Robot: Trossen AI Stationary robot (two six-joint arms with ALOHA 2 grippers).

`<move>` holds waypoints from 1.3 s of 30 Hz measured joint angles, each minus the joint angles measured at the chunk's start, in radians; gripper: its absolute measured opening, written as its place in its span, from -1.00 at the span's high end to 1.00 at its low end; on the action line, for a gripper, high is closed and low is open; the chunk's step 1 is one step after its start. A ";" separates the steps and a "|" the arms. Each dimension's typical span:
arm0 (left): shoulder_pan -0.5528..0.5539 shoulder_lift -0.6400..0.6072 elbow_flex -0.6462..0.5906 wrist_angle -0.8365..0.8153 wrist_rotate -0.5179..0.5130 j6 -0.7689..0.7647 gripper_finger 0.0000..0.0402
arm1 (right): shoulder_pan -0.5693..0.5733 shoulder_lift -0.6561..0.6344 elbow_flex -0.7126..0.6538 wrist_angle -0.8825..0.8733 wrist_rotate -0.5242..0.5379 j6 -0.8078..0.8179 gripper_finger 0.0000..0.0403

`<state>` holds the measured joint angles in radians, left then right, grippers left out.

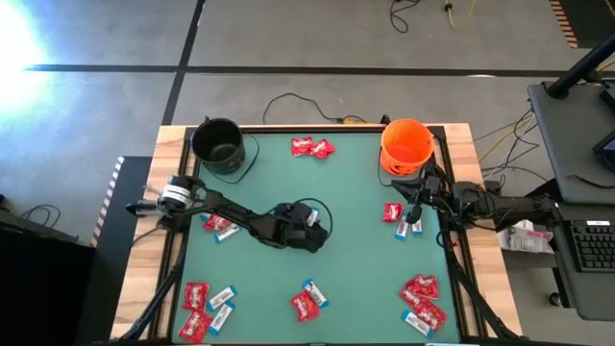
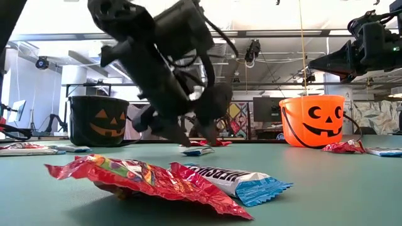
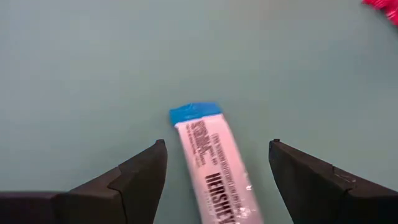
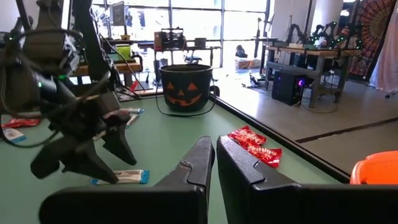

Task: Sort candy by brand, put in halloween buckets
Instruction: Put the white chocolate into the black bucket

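I next need my left gripper to grab the candy bar by its long edges near the blue crimped end (image 3: 208, 149), to sort it by brand into a bucket.
A white-and-blue candy bar (image 3: 211, 162) lies flat on the green table near its middle. My left gripper (image 3: 217, 146) is open and slants down over the bar, one finger on each side and neither touching it; the low view shows its fingertips (image 2: 195, 139) just above the bar (image 2: 196, 150). The high view shows part of the bar beside the left gripper (image 1: 312, 231). My right gripper (image 1: 411, 190) waits shut at the table's right side, level, holding nothing. The black bucket (image 1: 219, 144) stands at the far left, the orange bucket (image 1: 406, 146) at the far right.
Candy lies in small heaps: red packets at the far edge (image 1: 312, 147), a mix by the left arm (image 1: 221, 227), at the near left (image 1: 207, 308), near middle (image 1: 307, 300), near right (image 1: 423, 300) and below the orange bucket (image 1: 399, 216).
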<state>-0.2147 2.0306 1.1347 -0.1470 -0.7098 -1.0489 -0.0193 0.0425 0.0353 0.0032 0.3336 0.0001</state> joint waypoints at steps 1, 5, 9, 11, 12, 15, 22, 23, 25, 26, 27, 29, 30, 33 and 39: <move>0.001 0.016 0.003 0.005 -0.001 -0.003 -0.32 | 0.000 0.000 0.000 0.000 0.000 0.000 0.91; -0.002 0.083 0.036 0.016 -0.045 -0.005 -0.32 | 0.000 0.000 0.000 0.001 0.000 0.000 0.91; -0.006 0.149 0.100 0.005 -0.062 0.019 -0.32 | 0.000 0.000 0.000 0.001 0.000 0.000 0.91; -0.006 0.176 0.140 -0.048 -0.063 0.012 -0.31 | 0.000 0.000 0.000 0.001 0.000 0.000 0.91; -0.006 0.189 0.162 -0.086 -0.061 -0.002 -0.29 | 0.000 0.000 0.000 0.001 0.000 0.000 0.91; -0.006 0.216 0.219 -0.184 -0.046 -0.026 -0.16 | 0.000 0.000 0.000 0.001 0.000 0.000 0.91; -0.007 0.223 0.253 -0.227 -0.024 -0.003 0.35 | 0.000 0.000 0.000 0.002 0.000 0.000 0.91; -0.007 0.220 0.253 -0.228 -0.021 0.009 0.42 | 0.000 0.000 0.000 0.002 0.000 0.000 0.91; -0.007 0.213 0.252 -0.236 -0.014 0.026 0.52 | 0.000 0.000 0.000 0.002 0.000 0.000 0.91; -0.008 0.209 0.250 -0.239 -0.010 0.036 0.53 | 0.000 0.000 0.000 0.002 0.000 0.000 0.91; -0.010 0.204 0.250 -0.242 -0.006 0.044 0.53 | 0.000 0.000 0.000 0.002 0.000 0.000 0.91; -0.011 0.183 0.247 -0.251 0.001 0.066 0.53 | 0.000 0.000 0.000 0.002 0.000 0.000 0.91; -0.011 0.170 0.246 -0.263 0.006 0.077 0.52 | 0.000 0.000 0.000 0.002 0.000 0.000 0.91; -0.010 0.121 0.240 -0.340 0.027 0.123 0.44 | 0.000 0.000 0.000 0.002 0.000 0.000 0.91; 0.006 -0.020 0.238 -0.602 -0.097 0.148 0.45 | 0.000 0.000 0.000 0.002 0.000 0.000 0.91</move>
<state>-0.2091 2.0110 1.3729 -0.7493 -0.8071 -0.9012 -0.0196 0.0425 0.0353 0.0048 0.3336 -0.0002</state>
